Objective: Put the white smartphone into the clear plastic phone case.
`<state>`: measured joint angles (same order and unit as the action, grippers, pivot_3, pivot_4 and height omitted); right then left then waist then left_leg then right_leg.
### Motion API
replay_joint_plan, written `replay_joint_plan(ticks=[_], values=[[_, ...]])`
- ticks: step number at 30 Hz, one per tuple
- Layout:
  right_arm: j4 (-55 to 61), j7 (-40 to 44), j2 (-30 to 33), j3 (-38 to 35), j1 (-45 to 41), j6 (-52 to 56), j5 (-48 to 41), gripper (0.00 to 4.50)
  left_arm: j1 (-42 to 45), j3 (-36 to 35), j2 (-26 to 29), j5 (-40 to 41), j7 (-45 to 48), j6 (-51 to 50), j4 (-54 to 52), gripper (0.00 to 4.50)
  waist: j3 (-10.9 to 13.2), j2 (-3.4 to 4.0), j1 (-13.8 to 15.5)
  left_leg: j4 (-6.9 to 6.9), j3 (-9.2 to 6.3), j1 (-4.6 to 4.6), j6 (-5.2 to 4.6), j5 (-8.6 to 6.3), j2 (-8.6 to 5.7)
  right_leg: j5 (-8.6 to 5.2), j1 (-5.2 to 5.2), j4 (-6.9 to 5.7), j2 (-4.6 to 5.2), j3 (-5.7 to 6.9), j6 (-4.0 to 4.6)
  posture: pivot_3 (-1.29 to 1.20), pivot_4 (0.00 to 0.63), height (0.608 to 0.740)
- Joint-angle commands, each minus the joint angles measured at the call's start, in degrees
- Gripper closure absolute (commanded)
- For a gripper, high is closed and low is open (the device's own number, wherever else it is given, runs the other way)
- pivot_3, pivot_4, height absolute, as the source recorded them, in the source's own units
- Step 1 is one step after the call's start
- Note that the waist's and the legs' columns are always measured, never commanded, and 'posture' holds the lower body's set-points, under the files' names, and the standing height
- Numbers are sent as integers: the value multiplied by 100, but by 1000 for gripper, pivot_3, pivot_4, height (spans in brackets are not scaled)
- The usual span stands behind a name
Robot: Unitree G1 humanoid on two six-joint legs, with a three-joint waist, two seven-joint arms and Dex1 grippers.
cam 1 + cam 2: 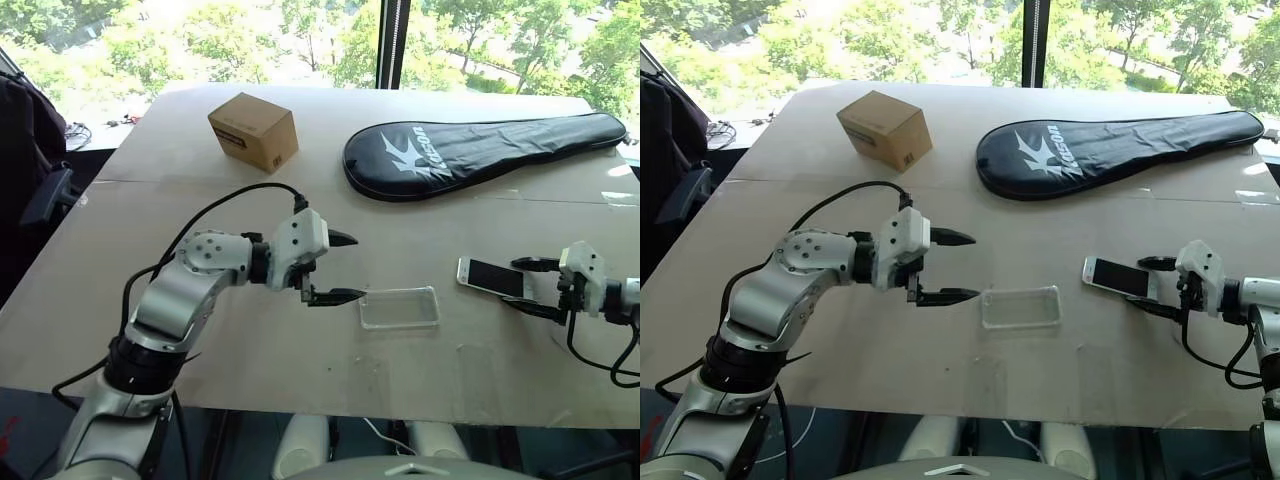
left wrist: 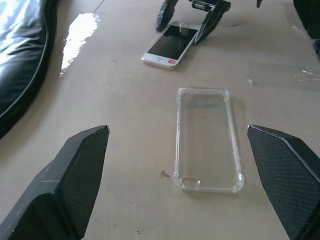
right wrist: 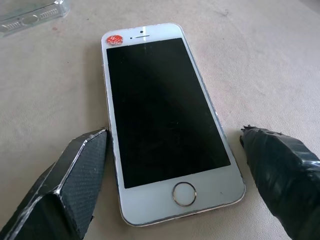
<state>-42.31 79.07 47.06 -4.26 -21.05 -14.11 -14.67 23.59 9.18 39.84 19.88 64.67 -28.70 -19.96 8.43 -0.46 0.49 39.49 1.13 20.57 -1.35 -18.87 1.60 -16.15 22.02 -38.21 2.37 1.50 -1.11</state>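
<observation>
The white smartphone needs to go into the phone's clear case (image 1: 399,307), so my right gripper will next grab it by its home-button end (image 1: 515,287).
The clear plastic phone case (image 1: 399,307) lies flat and empty near the table's front edge, also seen in the left wrist view (image 2: 207,138). My left gripper (image 1: 338,268) hangs open just left of it, fingers apart and holding nothing. The white smartphone (image 1: 493,277) lies screen up to the right of the case; the right wrist view shows its black screen (image 3: 160,107) with a small red sticker at the top. My right gripper (image 1: 528,285) is open, its two fingers flanking the phone's home-button end without closing on it.
A small cardboard box (image 1: 254,130) stands at the back left. A black racket cover (image 1: 480,152) lies across the back right. The wooden table (image 1: 250,360) has its front edge close below the case. A dark chair (image 1: 25,130) stands off the left side.
</observation>
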Motion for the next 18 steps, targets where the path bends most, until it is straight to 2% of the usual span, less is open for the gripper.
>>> replay_joint_plan(ticks=[1,4,5,7,10,16,18], values=[[-270,47,-21,142,26,-354,292,0,44,-141,37,90,26,220,-74,15,-2,-3,13,2,-1,-1,0,0,0,0,-2,0,0,1,0,0,150,738],[-312,31,-104,143,66,-689,327,0,48,-76,9,81,27,295,-12,15,-2,-4,9,3,0,-7,0,0,-1,1,-9,1,3,0,-2,0,150,738],[-271,52,-118,142,99,-662,300,248,54,-41,16,66,53,326,4,2,-2,-3,7,2,0,-8,0,0,-1,1,-10,1,3,1,-2,0,150,738],[-167,88,-152,130,166,-560,225,802,84,20,38,32,118,387,44,0,-2,-4,0,1,-1,-9,0,0,0,1,-11,1,2,1,-2,0,150,738],[-9,170,-145,130,306,-232,139,1897,124,63,12,28,132,403,102,0,-5,-9,-16,0,0,-31,0,0,1,1,-36,2,4,0,-2,0,150,738],[282,158,-98,70,543,156,12,4375,210,153,-51,17,177,452,171,0,-9,-25,-23,-3,5,-81,-7,-4,-1,1,-84,5,14,-4,-2,0,150,738],[467,103,-137,10,589,292,-73,4449,217,186,-68,12,184,480,190,0,-9,-25,-8,-4,3,-80,-10,-6,-1,1,-83,5,15,-2,-2,0,150,738]])
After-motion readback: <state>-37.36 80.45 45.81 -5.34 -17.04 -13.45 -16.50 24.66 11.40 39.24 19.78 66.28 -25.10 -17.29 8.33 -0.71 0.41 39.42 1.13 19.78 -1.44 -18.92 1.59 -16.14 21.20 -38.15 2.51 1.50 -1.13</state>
